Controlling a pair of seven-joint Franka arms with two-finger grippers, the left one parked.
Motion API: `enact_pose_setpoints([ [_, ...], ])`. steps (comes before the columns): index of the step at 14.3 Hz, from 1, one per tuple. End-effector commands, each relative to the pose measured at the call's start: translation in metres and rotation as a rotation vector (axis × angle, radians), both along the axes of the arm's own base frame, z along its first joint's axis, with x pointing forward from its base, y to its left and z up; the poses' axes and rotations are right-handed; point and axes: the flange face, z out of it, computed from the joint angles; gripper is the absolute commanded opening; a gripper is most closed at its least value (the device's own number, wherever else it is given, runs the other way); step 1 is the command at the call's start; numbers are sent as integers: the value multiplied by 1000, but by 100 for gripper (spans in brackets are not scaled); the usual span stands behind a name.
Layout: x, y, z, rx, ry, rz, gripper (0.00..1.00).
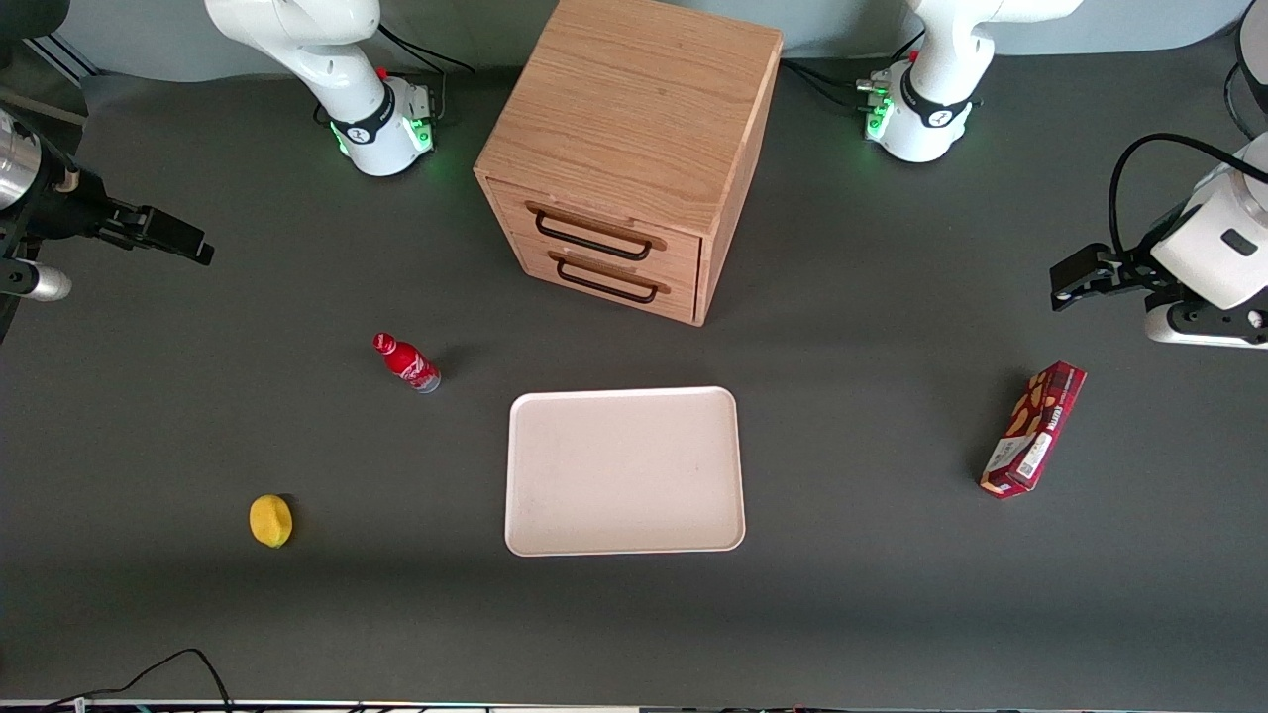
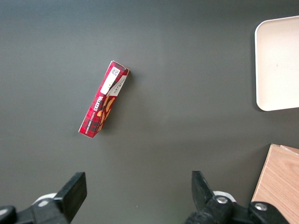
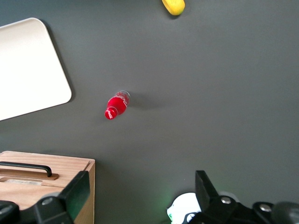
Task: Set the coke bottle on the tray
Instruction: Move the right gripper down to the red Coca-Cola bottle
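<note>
I should grab the coke bottle by its red cap (image 1: 383,344) (image 3: 111,113) with my right gripper next. Then I should put the bottle on the tray with my right gripper.
The coke bottle (image 1: 406,362) is small and red with a red cap. It stands on the dark table beside the tray, toward the working arm's end, and shows in the right wrist view (image 3: 117,106) too. The pale cream-pink tray (image 1: 624,393) lies flat in the middle of the table, in front of the drawer cabinet; it holds nothing. Its corner shows in the right wrist view (image 3: 28,65). My right gripper (image 1: 183,238) hangs high above the table at the working arm's end, well apart from the bottle. It is open and empty (image 3: 140,191).
A wooden two-drawer cabinet (image 1: 629,149) stands farther from the front camera than the tray, drawers shut. A yellow lemon (image 1: 270,520) lies nearer the front camera than the bottle. A dark red snack box (image 1: 1033,428) lies toward the parked arm's end.
</note>
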Motion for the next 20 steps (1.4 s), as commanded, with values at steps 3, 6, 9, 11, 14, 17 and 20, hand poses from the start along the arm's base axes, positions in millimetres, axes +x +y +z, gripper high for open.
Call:
enact_pose_setpoints([
  [3,10,1,10,27,-16,14,100],
  [6,26,21,-14,29,-9,65,100],
  [9,43,65,-75,39,10,175,100],
  [11,47,81,-131,39,-32,176,100],
  [14,32,101,-230,24,-90,143,100],
  [17,7,106,-289,7,-104,119,100],
  [20,-15,110,-312,-23,-94,124,98],
])
